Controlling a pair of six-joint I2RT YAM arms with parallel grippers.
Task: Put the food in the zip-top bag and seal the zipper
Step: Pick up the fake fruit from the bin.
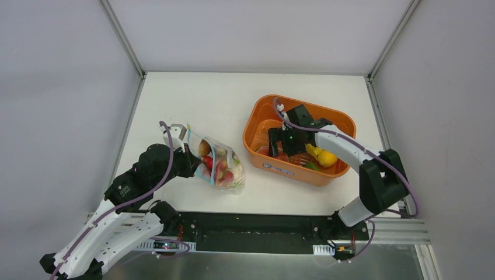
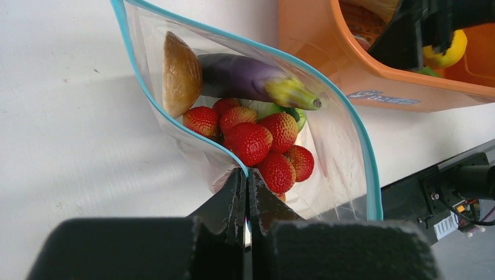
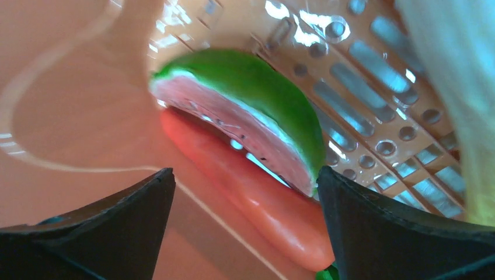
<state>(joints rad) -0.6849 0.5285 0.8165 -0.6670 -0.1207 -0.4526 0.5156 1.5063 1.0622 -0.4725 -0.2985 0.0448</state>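
Observation:
My right gripper grabs the watermelon slice (image 3: 245, 99) by its near tip (image 3: 304, 165) next, which leaves the slice's far end free to enter the bag.
The clear zip-top bag (image 1: 220, 165) lies left of centre, its mouth held open. In the left wrist view the bag (image 2: 341, 146) holds red strawberries (image 2: 251, 140), a purple eggplant (image 2: 245, 76) and a brown piece (image 2: 180, 76). My left gripper (image 2: 246, 175) is shut on the blue zipper (image 2: 175, 125) at the near mouth edge; it also shows from above (image 1: 190, 162). My right gripper (image 1: 281, 144) is down inside the orange tub, open. In the right wrist view the gripper (image 3: 245, 170) straddles a watermelon slice (image 3: 245, 99) and a red pepper (image 3: 257, 198), not closed on either.
The orange tub (image 1: 303, 174) stands right of the bag, with a yellow piece (image 1: 324, 156) and other food inside. Its wall (image 2: 327, 58) is close to the bag's mouth. A black rail (image 1: 262, 230) runs along the table's near edge.

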